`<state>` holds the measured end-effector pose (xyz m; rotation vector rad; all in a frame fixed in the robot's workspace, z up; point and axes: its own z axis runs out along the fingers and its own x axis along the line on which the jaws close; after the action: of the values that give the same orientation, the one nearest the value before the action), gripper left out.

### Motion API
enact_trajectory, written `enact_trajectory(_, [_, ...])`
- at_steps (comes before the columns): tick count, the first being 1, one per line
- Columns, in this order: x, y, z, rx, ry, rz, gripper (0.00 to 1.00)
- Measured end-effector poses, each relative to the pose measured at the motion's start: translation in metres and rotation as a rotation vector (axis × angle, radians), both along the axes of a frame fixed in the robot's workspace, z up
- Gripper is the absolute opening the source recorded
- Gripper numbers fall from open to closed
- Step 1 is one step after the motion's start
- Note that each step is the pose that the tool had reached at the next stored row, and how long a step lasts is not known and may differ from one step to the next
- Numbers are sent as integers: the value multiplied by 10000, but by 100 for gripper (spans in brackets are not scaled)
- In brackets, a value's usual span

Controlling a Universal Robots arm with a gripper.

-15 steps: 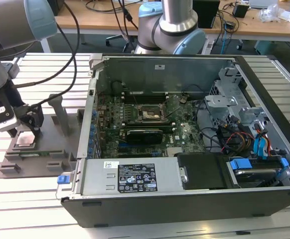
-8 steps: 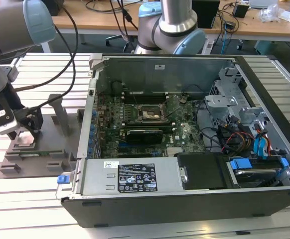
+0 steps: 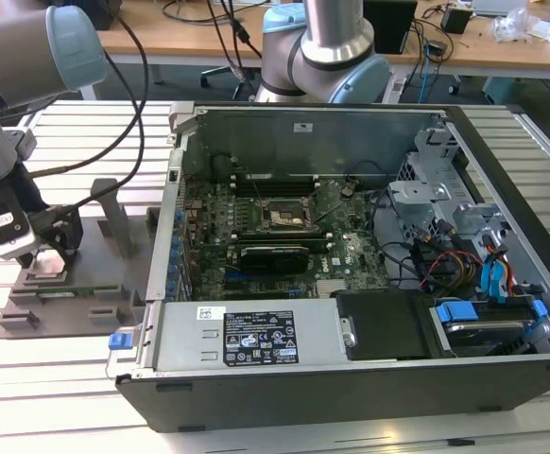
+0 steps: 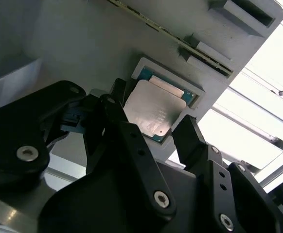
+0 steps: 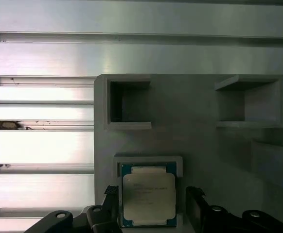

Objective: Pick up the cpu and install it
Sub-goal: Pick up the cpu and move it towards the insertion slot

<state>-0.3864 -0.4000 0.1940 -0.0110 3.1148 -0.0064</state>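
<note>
The gripper takes hold of the cpu's opposite side edges next, where gaps stay open, because the pocket's raised rim wraps around the cpu's end and corners.
The cpu [image 5: 149,199] is a flat square chip with a silvery top and a thin green edge. It lies flat in a shallow pocket of a grey fixture plate [image 5: 200,145], and it is also seen in the second wrist view [image 4: 153,109]. My gripper [image 5: 151,194] is open, with one black finger [image 4: 187,133] on each side of the chip and small gaps between. In the exterior view my gripper [image 3: 46,253] hangs low over that fixture [image 3: 67,293] on the exterior view's left. The motherboard's silvery metal socket frame [image 3: 280,216] lies inside the open computer case [image 3: 303,132].
The fixture carries raised blocks and slots [image 5: 129,104] beside the chip's pocket. A slatted aluminium table [image 3: 77,378] lies under everything. The case has tall walls, a drive cage and cables [image 3: 464,255] on the exterior view's right. My own arm's base [image 3: 327,47] stands behind the case.
</note>
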Motion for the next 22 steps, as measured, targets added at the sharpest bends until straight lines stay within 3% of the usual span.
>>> enact_trajectory(3, [-2,-1,-38,4,1,40,66])
enact_trajectory(13, [-5,-5,-46,5,1,66,66])
enact_trajectory(17, [-5,-6,-47,5,2,66,55])
enact_trajectory(22, [-5,-6,-48,6,2,66,55])
